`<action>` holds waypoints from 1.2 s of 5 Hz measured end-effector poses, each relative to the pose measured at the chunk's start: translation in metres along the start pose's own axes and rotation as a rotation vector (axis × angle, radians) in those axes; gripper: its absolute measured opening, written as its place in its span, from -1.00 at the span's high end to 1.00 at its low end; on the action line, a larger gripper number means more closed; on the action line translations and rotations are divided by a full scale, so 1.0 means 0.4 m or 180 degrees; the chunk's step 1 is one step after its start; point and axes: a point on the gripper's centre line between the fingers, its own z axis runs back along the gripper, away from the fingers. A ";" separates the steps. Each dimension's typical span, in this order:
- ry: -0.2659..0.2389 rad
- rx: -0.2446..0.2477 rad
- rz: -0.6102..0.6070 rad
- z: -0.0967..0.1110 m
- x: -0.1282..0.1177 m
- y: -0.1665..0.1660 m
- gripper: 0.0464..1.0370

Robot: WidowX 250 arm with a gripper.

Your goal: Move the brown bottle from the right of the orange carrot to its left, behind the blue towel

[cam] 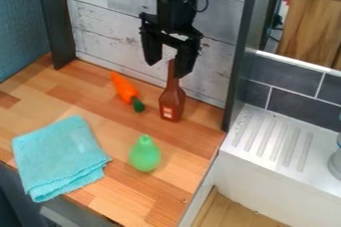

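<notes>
My gripper grabs the brown bottle (172, 102) by its slim neck next, to shift the bottle across the wooden counter.
The black gripper (168, 70) hangs open above the back of the wooden counter, its two fingers spread apart. Just below it a brown bottle (172, 102) with a light label stands upright, the top of its neck between the fingertips or just behind them; whether they touch, I cannot tell. Left of the bottle lies an orange carrot (124, 88) with a green end. A green pear (145, 154) sits nearer the front edge. On the left, a folded turquoise cloth (60, 157) lies flat.
A whitewashed plank wall (110, 32) closes the back, with dark upright posts at both sides. To the right are a metal drainboard (279, 144) with ridges, a dark tiled wall (287, 79) and a clear object (336, 161) at the edge. The counter (100, 116) is wooden.
</notes>
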 end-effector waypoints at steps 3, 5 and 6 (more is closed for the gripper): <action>0.0089 -0.0030 -0.0005 -0.048 0.029 0.004 -0.74; 0.0115 0.0005 0.0086 -0.048 0.027 0.005 0.25; 0.0230 0.0017 0.0137 -0.031 0.017 0.007 0.40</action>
